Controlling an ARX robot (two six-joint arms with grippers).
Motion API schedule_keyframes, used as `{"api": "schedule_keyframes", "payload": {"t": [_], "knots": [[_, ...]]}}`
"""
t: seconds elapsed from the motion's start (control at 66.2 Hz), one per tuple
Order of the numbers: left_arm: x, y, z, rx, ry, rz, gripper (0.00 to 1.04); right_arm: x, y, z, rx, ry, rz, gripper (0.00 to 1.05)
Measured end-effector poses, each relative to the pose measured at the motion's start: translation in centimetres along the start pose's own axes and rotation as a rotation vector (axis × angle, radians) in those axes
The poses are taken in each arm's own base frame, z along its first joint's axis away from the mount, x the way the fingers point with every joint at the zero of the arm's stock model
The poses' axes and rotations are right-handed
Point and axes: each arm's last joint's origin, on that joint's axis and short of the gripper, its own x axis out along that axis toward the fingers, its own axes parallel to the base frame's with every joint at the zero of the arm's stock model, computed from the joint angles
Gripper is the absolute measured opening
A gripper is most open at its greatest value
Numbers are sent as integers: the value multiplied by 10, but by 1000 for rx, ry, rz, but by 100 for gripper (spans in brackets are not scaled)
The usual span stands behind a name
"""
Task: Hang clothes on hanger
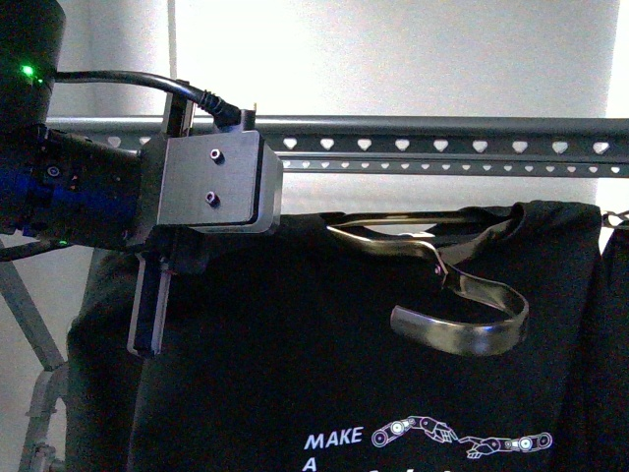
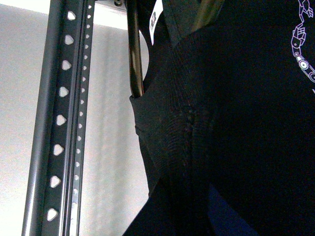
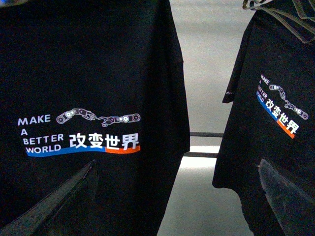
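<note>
The black T-shirt should next be grabbed by its free shoulder (image 1: 558,218) with my right gripper, to hang the black T-shirt on the rail by its metal hanger (image 1: 454,277).
The clothes, a black T-shirt (image 1: 324,374) with white "MAKE A" text and a robot-arm graphic, hang in front of the hanger, a dark grey rack rail (image 1: 442,146) punched with hearts. My left gripper (image 1: 152,305) is shut on the shirt's shoulder just below the rail. In the left wrist view the bunched black fabric (image 2: 197,137) fills the jaws beside the rail (image 2: 61,123). My right gripper (image 3: 177,196) is open, its fingers (image 3: 59,201) either side of a gap in front of a printed shirt (image 3: 83,73). It is out of the front view.
A small shiny metal hook-topped hanger (image 1: 462,295) sits in the shirt's collar, its hook lying down against the chest. A second printed black shirt (image 3: 275,98) hangs beside the first, with a gap between them. Another black garment (image 1: 614,324) shows at the right edge.
</note>
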Motion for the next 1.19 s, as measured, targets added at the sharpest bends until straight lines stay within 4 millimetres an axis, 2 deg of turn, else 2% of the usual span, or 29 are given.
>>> {"api": "schedule_keyframes", "payload": {"t": [0.181,0.257,0.333,0.378,0.469,0.605,0.862,1.058,1.194], "knots": [[0,0,0,0,0,0,4,0,0,0,0,0,0,97],[0,0,0,0,0,0,4,3,-2,2,-70,12,128,97],[0,0,0,0,2,0,4,10,-8,13,-129,-9,201,97],[0,0,0,1,0,0,4,17,-15,26,-186,-48,222,97],[1,0,1,1,-1,-1,4,39,-24,53,-300,-133,214,97],[0,0,0,1,2,-1,4,78,-28,77,-474,-226,214,97],[1,-1,0,1,0,-2,4,135,-35,89,-833,-441,297,97],[1,-1,0,1,1,-2,4,180,-66,88,-1038,-575,358,97],[1,-1,0,1,1,-2,4,200,-82,89,-1087,-602,389,97]]}}
